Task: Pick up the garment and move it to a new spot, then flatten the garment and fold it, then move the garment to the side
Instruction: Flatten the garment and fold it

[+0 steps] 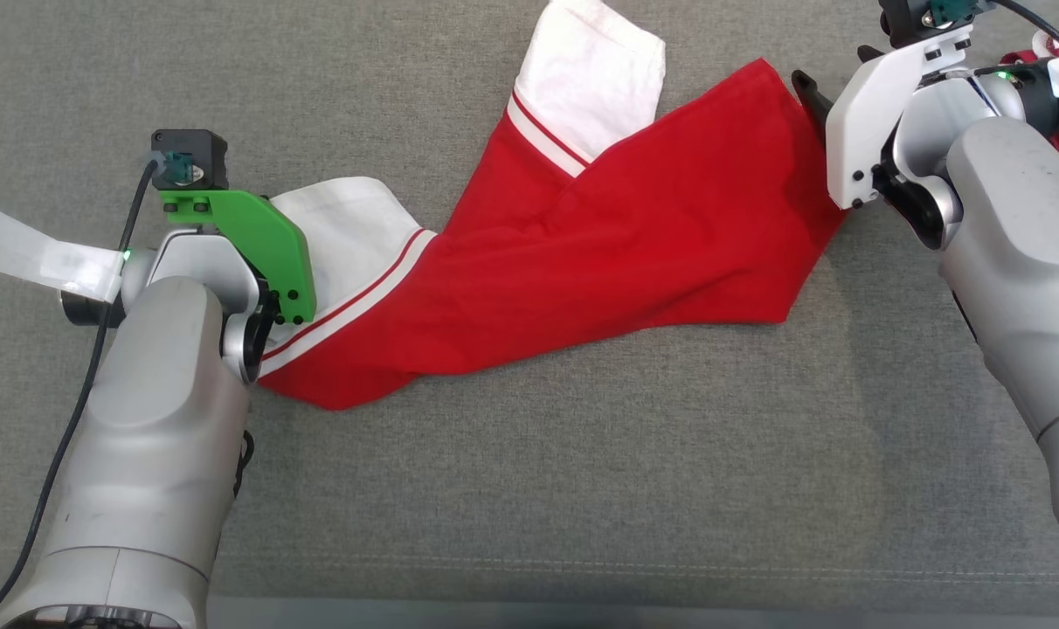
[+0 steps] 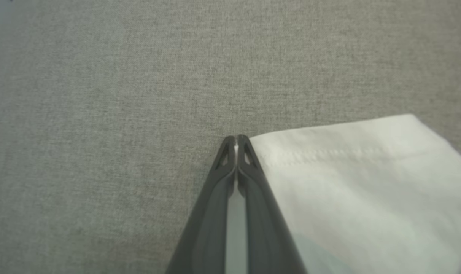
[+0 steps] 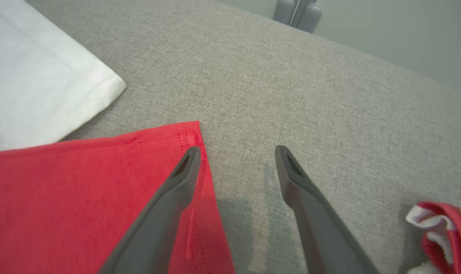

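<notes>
The garment should next be picked up by its red hem corner [image 3: 194, 132] with my right gripper. Then I should lift it and spread it for folding.
The garment [image 1: 582, 245] is red with white sleeves and red-and-white trim, and it lies spread slantwise across the grey cushion. My left gripper [image 2: 236, 142] is shut at the corner of the near white sleeve [image 2: 352, 182], with a sliver of white cloth pinched between its tips. In the head view, the green wrist bracket [image 1: 250, 236] covers those fingers. My right gripper [image 3: 236, 152] stands open at the garment's red hem corner [image 3: 177, 137]. Its left finger [image 3: 177, 182] is over the red cloth and its other finger is over bare cushion. The far white sleeve [image 3: 36, 83] lies to its upper left.
The grey fabric surface [image 1: 529, 489] stretches around the garment, with its front edge along the bottom of the head view. Another red and white cloth [image 3: 443, 228] lies bunched at the far right. A grey object [image 3: 297, 13] stands beyond the far edge.
</notes>
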